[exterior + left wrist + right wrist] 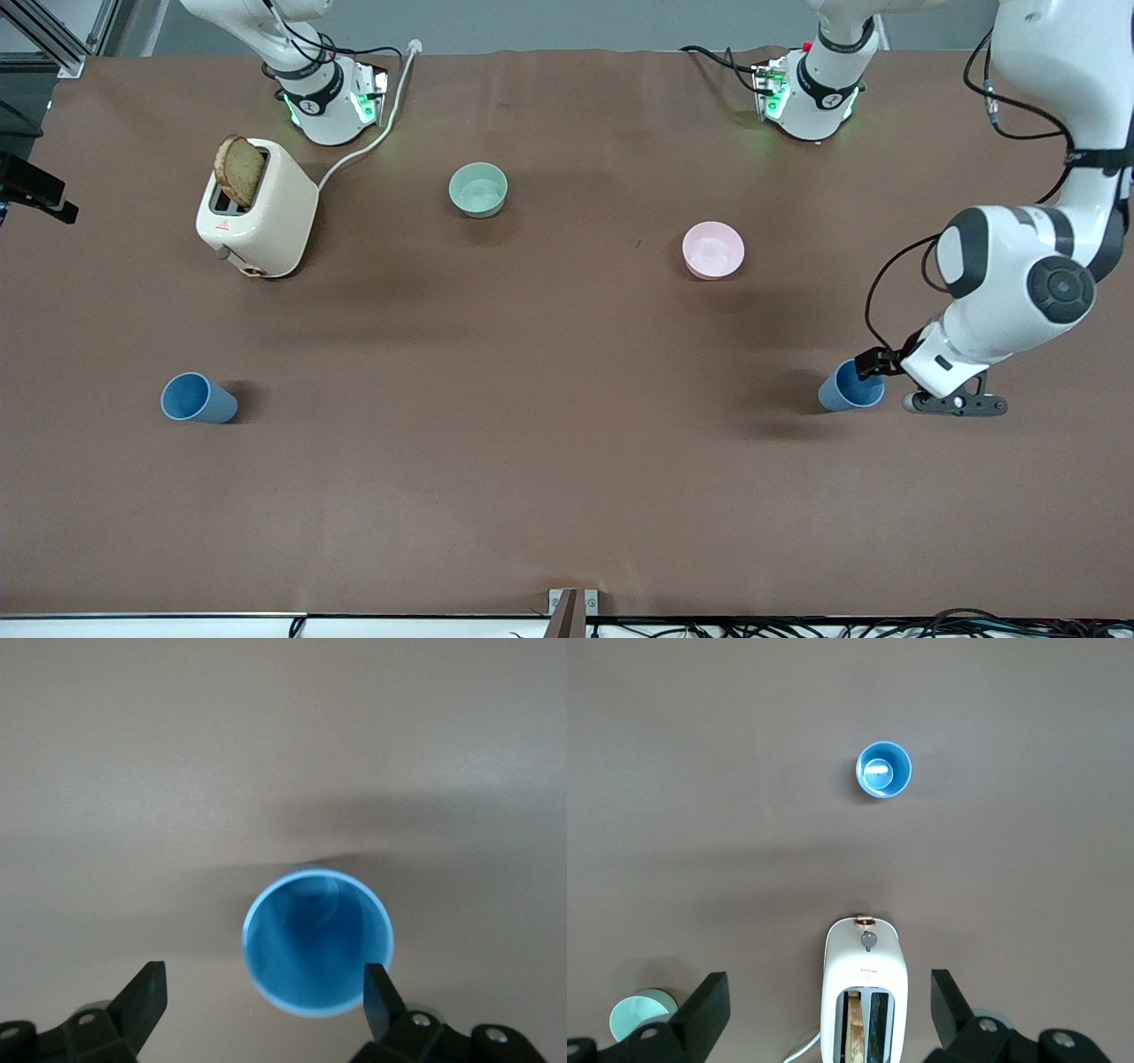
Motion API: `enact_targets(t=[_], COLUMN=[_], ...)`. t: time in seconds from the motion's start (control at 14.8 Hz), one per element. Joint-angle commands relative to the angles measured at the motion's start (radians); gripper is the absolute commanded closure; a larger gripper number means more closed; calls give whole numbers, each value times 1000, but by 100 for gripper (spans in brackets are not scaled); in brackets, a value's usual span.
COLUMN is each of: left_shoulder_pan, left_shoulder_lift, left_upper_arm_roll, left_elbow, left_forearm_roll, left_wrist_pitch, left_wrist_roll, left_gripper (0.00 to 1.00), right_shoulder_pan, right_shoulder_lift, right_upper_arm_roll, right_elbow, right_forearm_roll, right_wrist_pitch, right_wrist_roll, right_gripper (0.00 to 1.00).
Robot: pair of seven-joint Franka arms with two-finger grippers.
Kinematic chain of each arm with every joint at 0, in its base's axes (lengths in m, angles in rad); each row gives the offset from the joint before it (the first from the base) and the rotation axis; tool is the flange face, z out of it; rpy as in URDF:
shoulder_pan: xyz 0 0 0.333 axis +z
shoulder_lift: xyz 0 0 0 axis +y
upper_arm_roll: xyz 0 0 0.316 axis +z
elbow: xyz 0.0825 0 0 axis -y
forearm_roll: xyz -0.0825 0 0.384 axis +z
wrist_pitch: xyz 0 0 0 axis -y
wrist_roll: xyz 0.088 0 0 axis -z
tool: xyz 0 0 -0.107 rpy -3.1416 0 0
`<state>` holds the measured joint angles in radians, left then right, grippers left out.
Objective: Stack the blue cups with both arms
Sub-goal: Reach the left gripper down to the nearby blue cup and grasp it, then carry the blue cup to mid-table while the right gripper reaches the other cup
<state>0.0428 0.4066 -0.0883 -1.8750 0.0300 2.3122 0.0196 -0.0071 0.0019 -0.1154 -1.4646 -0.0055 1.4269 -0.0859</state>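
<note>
I will next grab the blue cup beyond the toaster by its rim (185, 374) with my right gripper, to stack it into the other blue cup (850, 388).
Two blue cups stand upright on the brown table. One blue cup (197, 397) is toward the right arm's end, near the front camera, and shows in the right wrist view (883, 769). The other blue cup (849, 387) is toward the left arm's end. My left gripper (873, 365) is low beside this cup and open. In the left wrist view the cup (317, 941) sits just ahead of the open left gripper (264, 979), its rim close to one fingertip (376, 983). My right gripper (828, 988) is open and empty, high over the toaster, and partly out of the front view.
A cream toaster (261, 213) with a slice of bread in it stands toward the right arm's end, also in the right wrist view (864, 979). A pale green bowl (478, 189) and a pale pink bowl (713, 250) sit farther from the front camera than the cups.
</note>
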Motion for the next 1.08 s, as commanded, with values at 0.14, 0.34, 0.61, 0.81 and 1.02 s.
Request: enact_targets(t=[0.14, 0.34, 0.61, 0.81, 1.02], left_shoulder_pan=[2, -3, -6, -7, -15], left_shoulder_lift=[61, 75, 69, 38, 14], left_upper_arm_roll=[-7, -8, -13, -66, -184], left_elbow=[11, 13, 16, 22, 81], left_forearm_roll=[-1, -1, -13, -15, -15], left_wrist_pitch=[53, 53, 53, 44, -19], left_wrist_roll=[11, -3, -12, -91, -293], left_gripper=[42, 84, 99, 100, 100], right_shoulder_pan=[-2, -8, -16, -30, -57], right_shoulder_lift=[-14, 68, 229, 351, 429], right_upper_arm_roll=[-39, -50, -113, -139, -141], right_elbow=[-29, -37, -40, -49, -129], right_forearm_roll=[15, 15, 71, 129, 228], right_wrist_pitch=[30, 136, 275, 354, 504], right_wrist_roll=[-9, -11, -83, -123, -194], right_gripper=[0, 0, 0, 0, 0])
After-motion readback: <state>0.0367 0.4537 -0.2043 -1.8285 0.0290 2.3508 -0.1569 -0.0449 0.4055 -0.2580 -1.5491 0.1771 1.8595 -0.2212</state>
